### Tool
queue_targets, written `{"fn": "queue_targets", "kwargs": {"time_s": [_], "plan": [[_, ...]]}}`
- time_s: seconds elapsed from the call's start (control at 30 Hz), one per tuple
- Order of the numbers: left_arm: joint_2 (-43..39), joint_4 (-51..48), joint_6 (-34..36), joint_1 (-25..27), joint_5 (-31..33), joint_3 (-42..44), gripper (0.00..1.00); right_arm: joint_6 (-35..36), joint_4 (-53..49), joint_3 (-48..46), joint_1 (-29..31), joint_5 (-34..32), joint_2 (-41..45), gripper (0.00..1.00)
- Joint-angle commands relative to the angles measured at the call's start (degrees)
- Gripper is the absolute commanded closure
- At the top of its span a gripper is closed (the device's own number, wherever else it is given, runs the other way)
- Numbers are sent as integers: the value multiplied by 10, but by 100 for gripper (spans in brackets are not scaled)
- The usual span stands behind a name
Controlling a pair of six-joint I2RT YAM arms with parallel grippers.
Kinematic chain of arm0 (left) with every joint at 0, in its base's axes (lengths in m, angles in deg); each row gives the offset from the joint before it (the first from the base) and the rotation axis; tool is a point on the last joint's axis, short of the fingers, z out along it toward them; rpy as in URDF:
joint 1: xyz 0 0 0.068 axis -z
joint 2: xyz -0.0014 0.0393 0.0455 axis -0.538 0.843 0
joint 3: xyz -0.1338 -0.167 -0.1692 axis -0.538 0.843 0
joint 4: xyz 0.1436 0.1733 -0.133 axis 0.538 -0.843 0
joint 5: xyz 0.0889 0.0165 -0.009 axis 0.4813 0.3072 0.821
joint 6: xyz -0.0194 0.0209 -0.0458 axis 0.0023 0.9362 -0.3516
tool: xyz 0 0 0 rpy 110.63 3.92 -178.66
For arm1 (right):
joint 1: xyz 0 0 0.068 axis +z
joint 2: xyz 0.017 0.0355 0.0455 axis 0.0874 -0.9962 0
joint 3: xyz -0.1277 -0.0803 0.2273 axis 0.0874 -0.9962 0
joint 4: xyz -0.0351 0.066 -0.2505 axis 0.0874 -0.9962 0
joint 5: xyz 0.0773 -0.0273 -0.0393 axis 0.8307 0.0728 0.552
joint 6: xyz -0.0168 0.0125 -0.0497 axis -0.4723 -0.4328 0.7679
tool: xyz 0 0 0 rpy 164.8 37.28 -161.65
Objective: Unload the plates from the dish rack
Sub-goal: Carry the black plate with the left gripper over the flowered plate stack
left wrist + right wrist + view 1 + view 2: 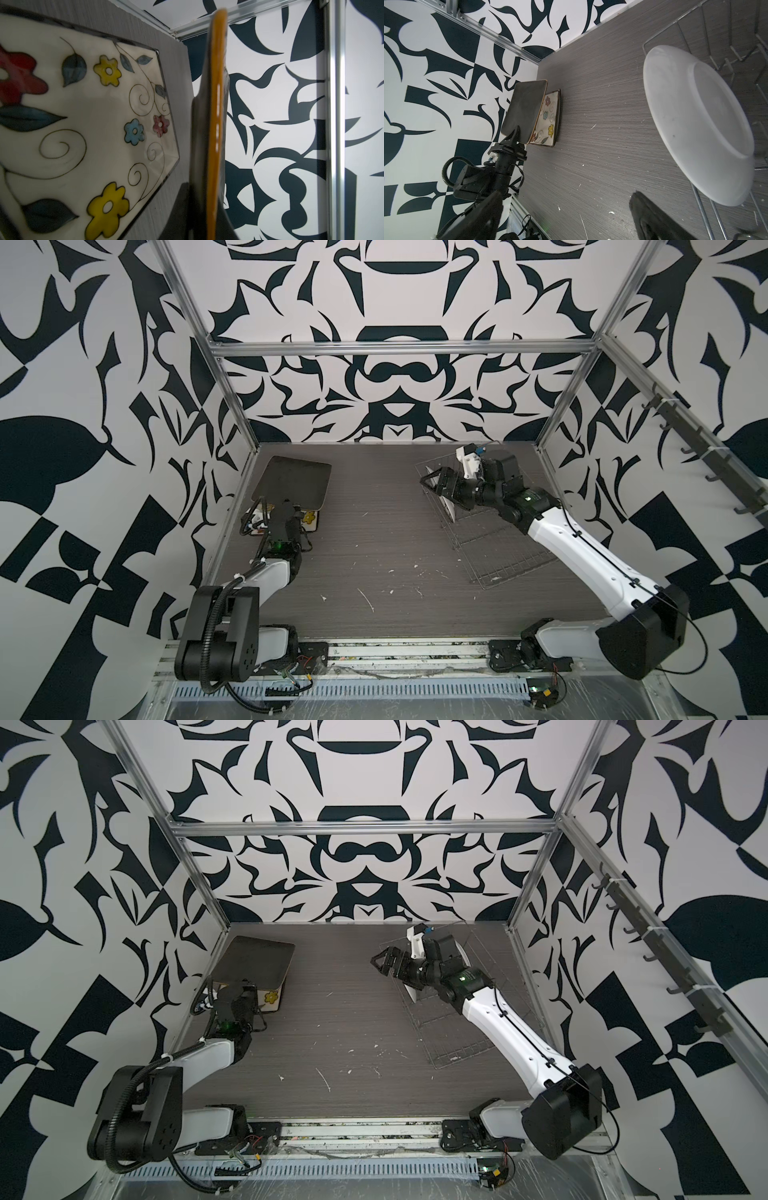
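My left gripper lowers the black plate toward the flowered plate's near edge (309, 529), which shows below the black plate (297, 478), first, as it is too early to release.
My left gripper (207, 209) is shut on the rim of a black square plate (293, 481) with a mustard edge (216, 124). It holds that plate tilted over a cream flowered plate (309, 519) (93, 124) lying flat at the table's back left. Both plates (523, 108) (548, 120) and the left gripper (517, 133) show in the right wrist view. The silver wire dish rack (498, 547) (453, 1040) sits at the right. A round white plate (695, 124) (448, 506) stands on edge in it. My right gripper (432, 483) (566, 199) is open beside that plate, holding nothing.
The patterned wall and an aluminium frame post (334, 124) stand close behind the black plate. White flecks (368, 599) dot the dark table (374, 510). The rack's near rows of tines (515, 568) hold nothing. A hook rail (706, 456) runs along the right wall.
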Motion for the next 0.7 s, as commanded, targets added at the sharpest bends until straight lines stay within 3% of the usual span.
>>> {"fn": "queue_targets", "kwargs": {"time_s": [0.0, 0.13, 0.3, 0.43, 0.57, 0.67], "plan": [[-44, 53, -33, -1, 46, -14, 100, 14, -3, 20, 5, -16, 18, 1], [-57, 20, -44, -2, 78, -10, 100, 12, -4, 6, 5, -19, 27, 1], [-51, -4, -55, -18, 60, -16, 100, 10, -4, -7, 5, -23, 35, 1], [-19, 8, -80, -45, 14, -13, 100, 8, -3, -11, 5, -18, 36, 1], [39, 98, -77, -71, -45, -5, 100, 10, -1, -16, 6, -16, 33, 1], [54, 114, -71, -78, -63, -7, 100, 10, 0, -21, 6, -16, 30, 1]]}}
